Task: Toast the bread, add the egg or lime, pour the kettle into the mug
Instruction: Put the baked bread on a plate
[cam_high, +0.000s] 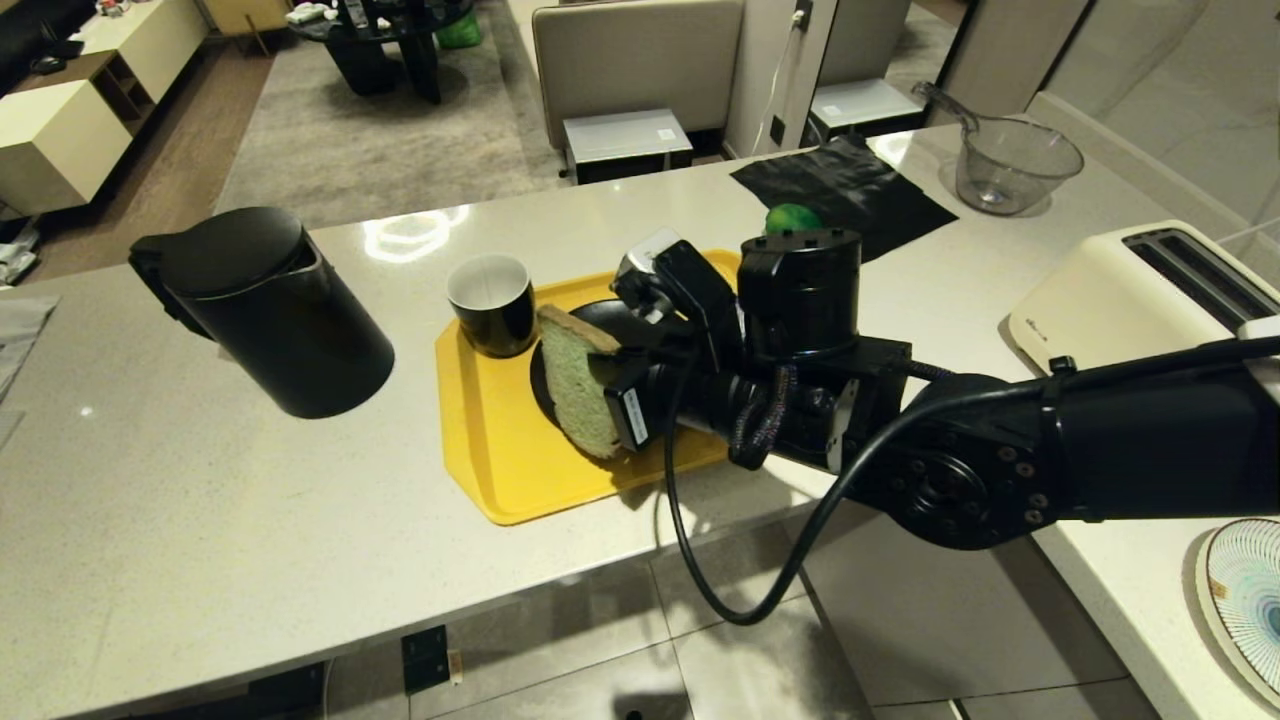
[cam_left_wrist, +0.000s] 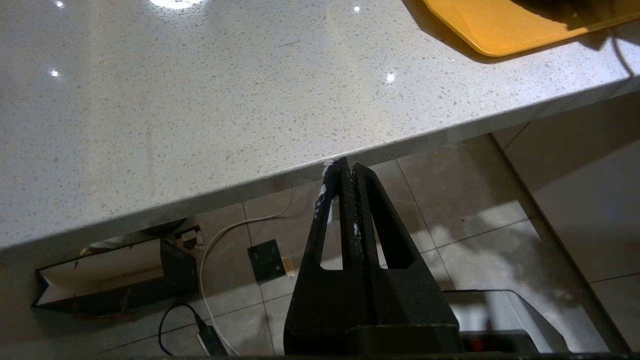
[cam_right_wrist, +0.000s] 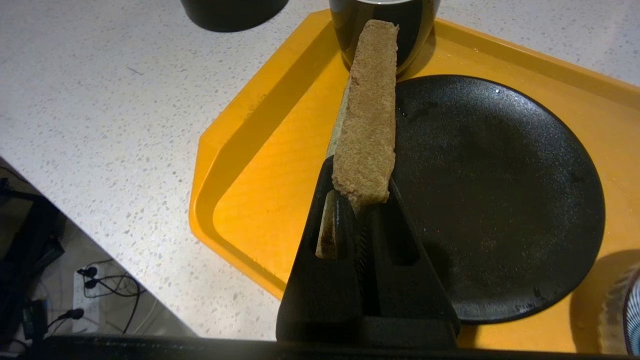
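Note:
The slice is standing upright along the side of the black plate (cam_right_wrist: 498, 192), so the right gripper should stay closed on the bread slice (cam_right_wrist: 366, 111) for now. It should first move about 7 cm across, over the plate, and only then let go.
My right gripper (cam_high: 625, 365) (cam_right_wrist: 360, 185) is shut on the bread (cam_high: 578, 385) (cam_right_wrist: 369, 110), a pale green slice with a brown crust. The slice is held on edge, upright along the side of the black plate (cam_right_wrist: 500, 200) on the yellow tray (cam_high: 500, 460) (cam_right_wrist: 260, 170). Just beyond the bread stands the black mug (cam_high: 492, 303) (cam_right_wrist: 420, 25). The black kettle (cam_high: 270, 310) sits on the counter left of the tray. Behind my right wrist the lime (cam_high: 793, 218) partly shows. My left gripper (cam_left_wrist: 346, 167) is shut and empty, low by the counter's front edge, over the floor.
A cream toaster (cam_high: 1140, 290) stands at the right with its slots up. A clear glass bowl (cam_high: 1010, 165) and a black cloth (cam_high: 850, 190) lie at the back right. A striped dish (cam_high: 1250, 590) sits near right. The counter's front edge (cam_left_wrist: 320, 165) runs close to the tray.

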